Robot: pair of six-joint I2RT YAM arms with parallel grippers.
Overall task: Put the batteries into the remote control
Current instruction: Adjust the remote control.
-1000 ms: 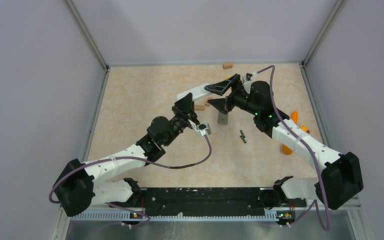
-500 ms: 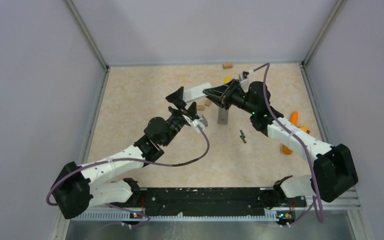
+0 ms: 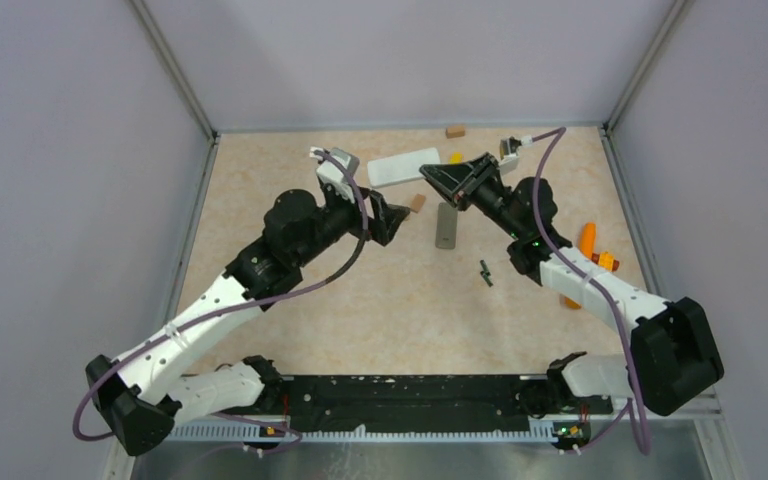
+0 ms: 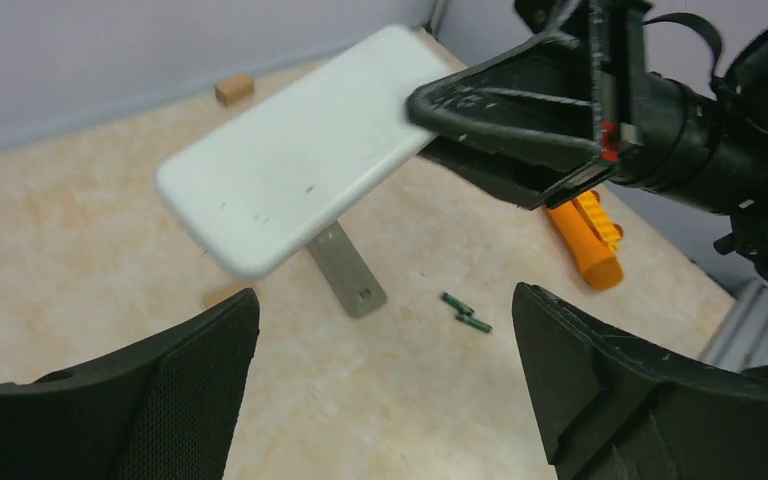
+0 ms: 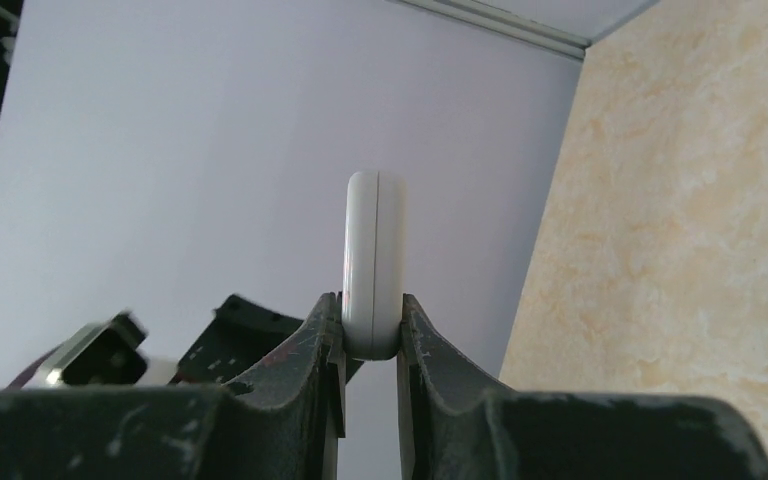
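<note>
My left gripper grabs the white remote control by its loose end [image 3: 378, 172] [image 4: 218, 212] next, since the remote control's opposite end then stays free to take the batteries.
The white remote control [image 3: 401, 166] hangs above the table at the back, slightly tilted. My right gripper [image 3: 429, 174] is shut on its right end; the right wrist view shows the remote [image 5: 374, 255] edge-on between the pads of that gripper [image 5: 372, 328]. My left gripper [image 3: 393, 215] is open and holds nothing, just below and left of the remote [image 4: 300, 165]. Two small dark green batteries [image 3: 484, 272] lie together on the table; in the left wrist view the batteries [image 4: 465, 311] show beyond the open gripper [image 4: 385, 330]. A grey bar with a hole [image 3: 446, 228] lies flat below the remote.
An orange object [image 3: 587, 243] lies by the right wall. One small brown block [image 3: 454, 131] sits at the back wall, another [image 3: 418, 203] near the grey bar. A small orange piece [image 3: 455, 158] lies behind the remote. Grey walls close in three sides.
My left gripper let go of the remote, opened wide and rose a little. My right gripper shut on the remote's right end and now holds it alone.
</note>
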